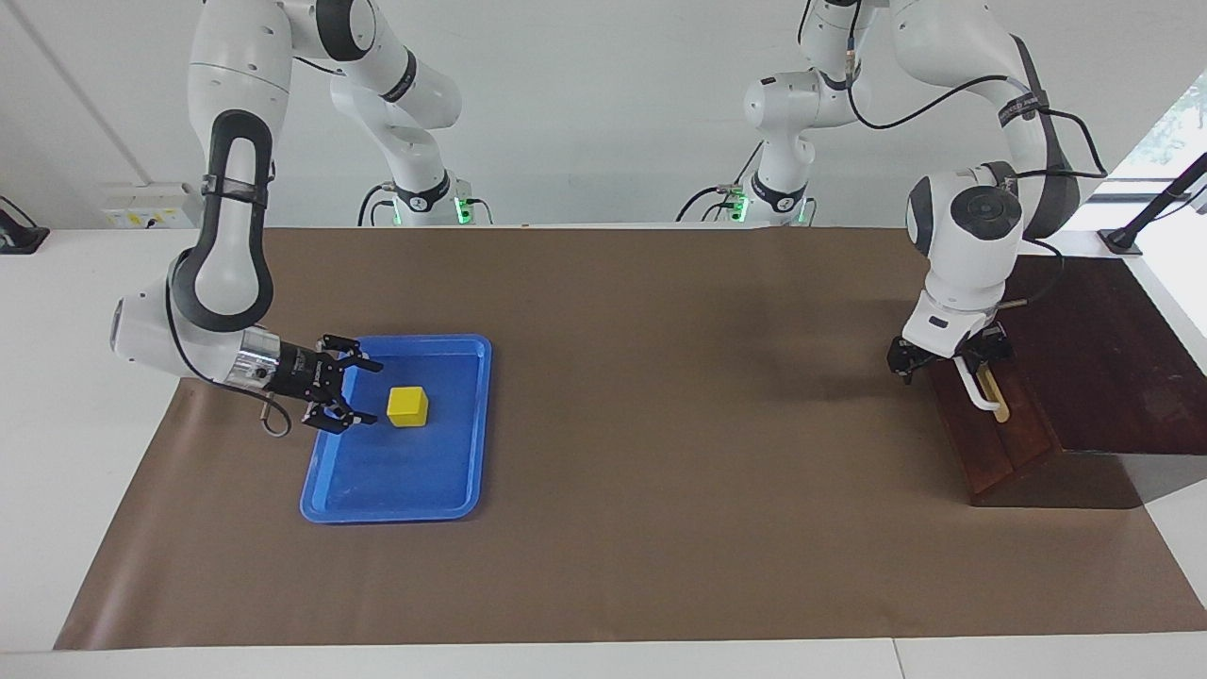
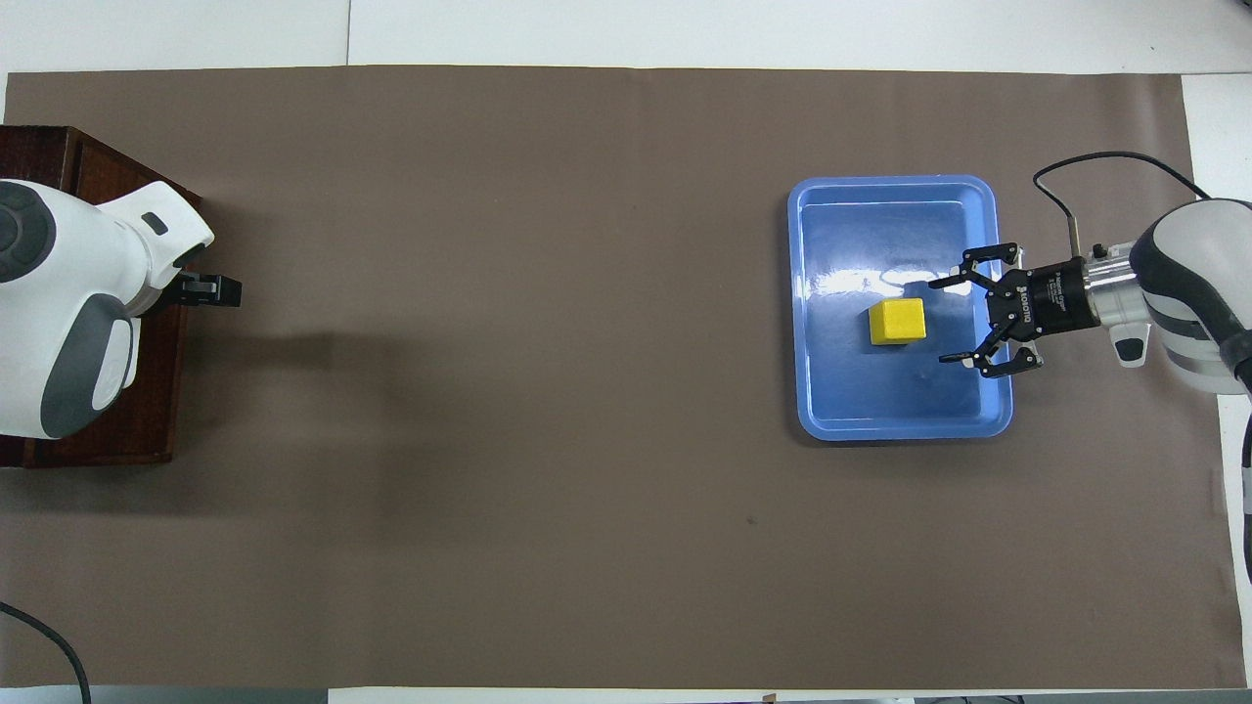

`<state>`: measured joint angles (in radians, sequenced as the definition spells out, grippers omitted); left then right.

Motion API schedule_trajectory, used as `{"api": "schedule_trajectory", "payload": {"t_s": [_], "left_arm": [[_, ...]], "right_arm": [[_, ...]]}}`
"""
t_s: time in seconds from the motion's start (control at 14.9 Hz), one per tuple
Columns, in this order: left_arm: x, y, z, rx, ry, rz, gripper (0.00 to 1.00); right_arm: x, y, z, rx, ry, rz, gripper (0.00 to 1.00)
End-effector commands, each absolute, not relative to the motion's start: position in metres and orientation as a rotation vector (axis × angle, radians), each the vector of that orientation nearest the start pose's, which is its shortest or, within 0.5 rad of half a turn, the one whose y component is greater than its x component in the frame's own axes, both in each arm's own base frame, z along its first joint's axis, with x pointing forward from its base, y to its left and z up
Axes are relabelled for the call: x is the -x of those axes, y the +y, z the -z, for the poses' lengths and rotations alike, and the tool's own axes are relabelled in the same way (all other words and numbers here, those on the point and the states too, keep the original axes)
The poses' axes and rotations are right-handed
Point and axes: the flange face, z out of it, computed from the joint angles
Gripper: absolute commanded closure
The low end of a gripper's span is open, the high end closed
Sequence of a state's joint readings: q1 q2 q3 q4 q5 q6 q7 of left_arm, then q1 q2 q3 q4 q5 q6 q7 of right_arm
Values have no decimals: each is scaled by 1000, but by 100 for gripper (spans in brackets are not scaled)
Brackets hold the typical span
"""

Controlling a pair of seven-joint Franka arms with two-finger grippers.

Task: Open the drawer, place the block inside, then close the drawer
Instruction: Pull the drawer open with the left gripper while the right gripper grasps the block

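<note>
I need to pick up the yellow block by its sides with my right gripper next, to get the block ready for the drawer (image 2: 153, 417).
The yellow block (image 1: 407, 406) lies in a flat blue tray (image 1: 396, 514) toward the right arm's end of the table; it also shows in the overhead view (image 2: 898, 323). My right gripper (image 1: 372, 394) is open, held level and low over the tray's rim (image 2: 900, 430), its tips a short gap from the block and pointing at it. It shows in the overhead view too (image 2: 941, 323). The dark wooden drawer (image 1: 1000, 443) stands at the left arm's end. No pale interior shows. My left gripper (image 1: 948, 363) is at the upper end of its white handle (image 1: 981, 391).
The dark wooden box (image 1: 1103, 358) holding the drawer sits partly off the brown mat (image 1: 660, 424). The left arm's wrist covers most of the box from above (image 2: 59, 313).
</note>
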<state>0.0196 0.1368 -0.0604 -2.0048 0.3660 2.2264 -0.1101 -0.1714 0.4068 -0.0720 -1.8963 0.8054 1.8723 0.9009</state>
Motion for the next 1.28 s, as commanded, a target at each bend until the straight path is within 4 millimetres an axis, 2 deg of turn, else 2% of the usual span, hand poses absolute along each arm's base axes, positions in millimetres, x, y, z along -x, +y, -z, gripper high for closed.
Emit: {"api": "schedule_trajectory", "payload": {"t_s": [0.0,0.07,0.2,0.67,0.81,1.01,1.21], "left_arm": [[-588,-42,-393,2834,283,178,0],[-587,-52,-392,2836,290,182,0],[-585,-75,-393,2845,263,199,0],[-571,-137,-393,2911,204,174,0],[-568,-148,-393,2915,193,175,0],[-567,-154,-394,2922,194,166,0],[-564,-163,-396,2933,195,162,0]], "right_arm": [[-587,-83,-274,1768,1776,-744,0],[-586,-83,-272,1746,1787,-733,0],[-585,-69,-267,1749,1784,-741,0],[-582,-64,-253,1763,1803,-699,0],[-577,-63,-248,1751,1796,-702,0],[-569,-65,-240,1754,1785,-679,3],[-568,-65,-239,1758,1779,-678,12]]}}
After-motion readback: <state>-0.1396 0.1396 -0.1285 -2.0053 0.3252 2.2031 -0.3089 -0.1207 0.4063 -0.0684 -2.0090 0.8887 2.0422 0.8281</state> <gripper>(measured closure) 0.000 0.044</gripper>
